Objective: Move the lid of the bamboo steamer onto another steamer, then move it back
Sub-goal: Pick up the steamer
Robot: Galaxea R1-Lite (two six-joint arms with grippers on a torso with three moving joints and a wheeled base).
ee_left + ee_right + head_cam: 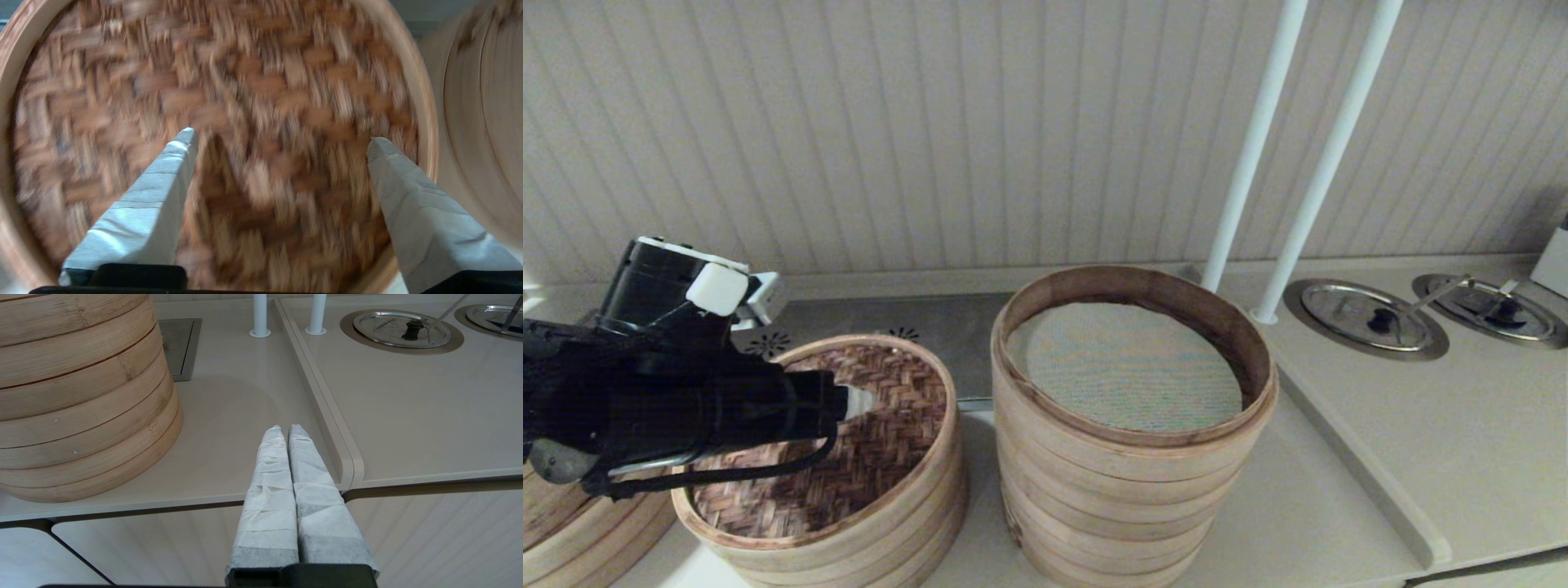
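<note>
I need to move my left gripper forward before it closes on the loop, because most of the fibre loop (229, 90) on the weave is beyond my fingers.
The bamboo steamer lid (890, 425) lies on a low stack of bamboo rings at the left, its dark woven face ringed by a pale hoop. My left gripper (859, 400) hovers over the lid's middle. In the left wrist view the left gripper (284, 139) is open, its wrapped fingers wide apart above the weave (265, 73) with nothing between them. The tall steamer stack (1127, 367) with a grey-green mesh liner stands just right of the lid, uncovered; its side (482, 122) shows beside the lid. My right gripper (288, 430) is shut and empty at the counter's front edge, right of the stack (81, 396).
Another bamboo steamer (572, 523) sits at the lower left corner. Two white poles (1250, 163) rise behind the tall stack. Two round metal lids (1364, 318) (1490, 310) are set in the raised counter on the right, past a ridge (1356, 465). A steel plate (931, 322) lies behind.
</note>
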